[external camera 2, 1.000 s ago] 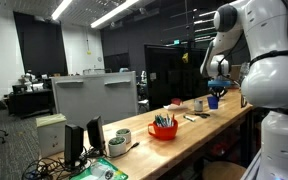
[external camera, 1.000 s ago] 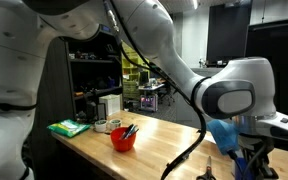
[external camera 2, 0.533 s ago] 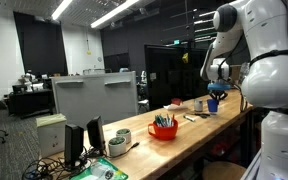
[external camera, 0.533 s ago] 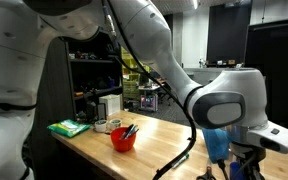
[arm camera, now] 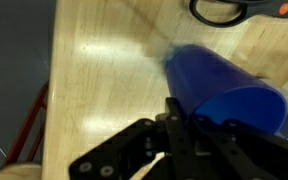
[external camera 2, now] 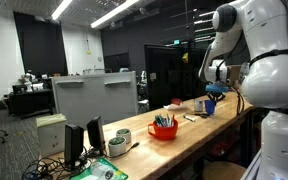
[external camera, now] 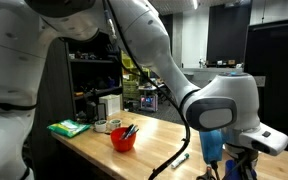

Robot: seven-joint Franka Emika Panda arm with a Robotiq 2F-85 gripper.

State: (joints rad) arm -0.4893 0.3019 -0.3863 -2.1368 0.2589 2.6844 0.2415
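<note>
The blue cup's base (arm camera: 174, 66) meets its shadow on the wooden tabletop and would remain standing there if I opened now, so my gripper opens next.
My gripper (arm camera: 189, 120) is shut on the rim of a blue cup (arm camera: 219, 85), one finger inside the mouth and one outside. The cup stands upright on the wooden table (arm camera: 104, 70). In both exterior views the cup (external camera: 212, 143) (external camera 2: 206, 107) is held on the far part of the long table, partly hidden by the white arm in exterior view 1 only. Black-bladed scissors (arm camera: 234, 10) with a black handle with a little orange lie on the wood just past the cup.
A red bowl (external camera: 123, 138) (external camera 2: 164, 128) with pens and markers stands mid-table. A green packet, two (external camera: 68, 127) small white containers and a box sit at the other end. A cable runs across the tabletop (external camera: 169, 158). The table edge (arm camera: 54, 90) drops off beside the cup.
The arm has shifted with the blue cup still gripped, and the cup has come down slightly onto the table. The jaws stayed shut on it.
</note>
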